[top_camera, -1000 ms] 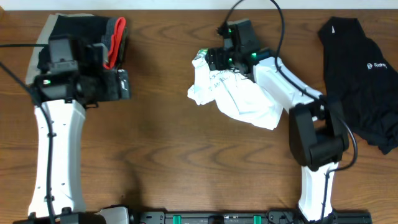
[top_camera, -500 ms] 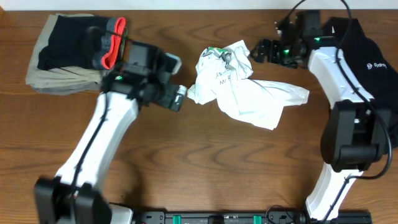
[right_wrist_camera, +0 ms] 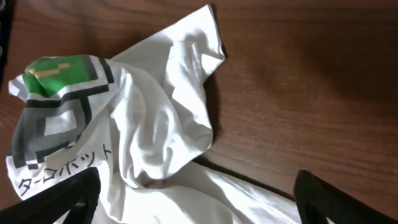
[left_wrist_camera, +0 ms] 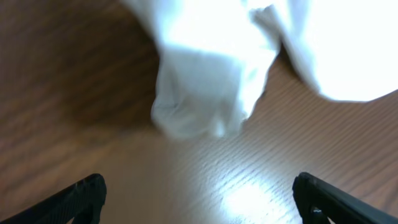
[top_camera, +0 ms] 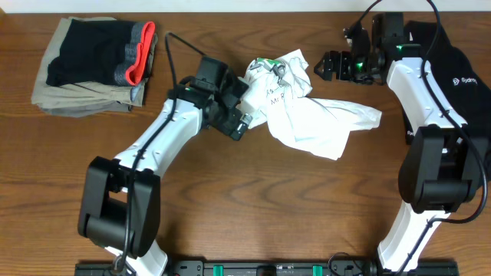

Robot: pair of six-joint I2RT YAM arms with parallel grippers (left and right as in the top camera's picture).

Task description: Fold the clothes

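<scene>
My left gripper should next grab the white T-shirt by its bunched fold's outer edge, to spread it for folding.
The white T-shirt (top_camera: 307, 115) lies crumpled at the table's upper middle, its green-and-grey graphic and dark lettering showing in the right wrist view (right_wrist_camera: 56, 106). My left gripper (top_camera: 244, 123) is open and empty at the shirt's left edge; a bunched white fold (left_wrist_camera: 208, 93) lies just ahead of its fingers. My right gripper (top_camera: 328, 66) is open and empty, just right of the shirt's top edge, above the table.
A folded stack of beige, black and grey-red clothes (top_camera: 92, 65) sits at the back left. A black top with a small white logo (top_camera: 456, 84) lies at the back right, partly under my right arm.
My left arm has swung right from the folded stack to the shirt's left edge. My right gripper let go of the shirt and pulled back to the right, then stayed there.
</scene>
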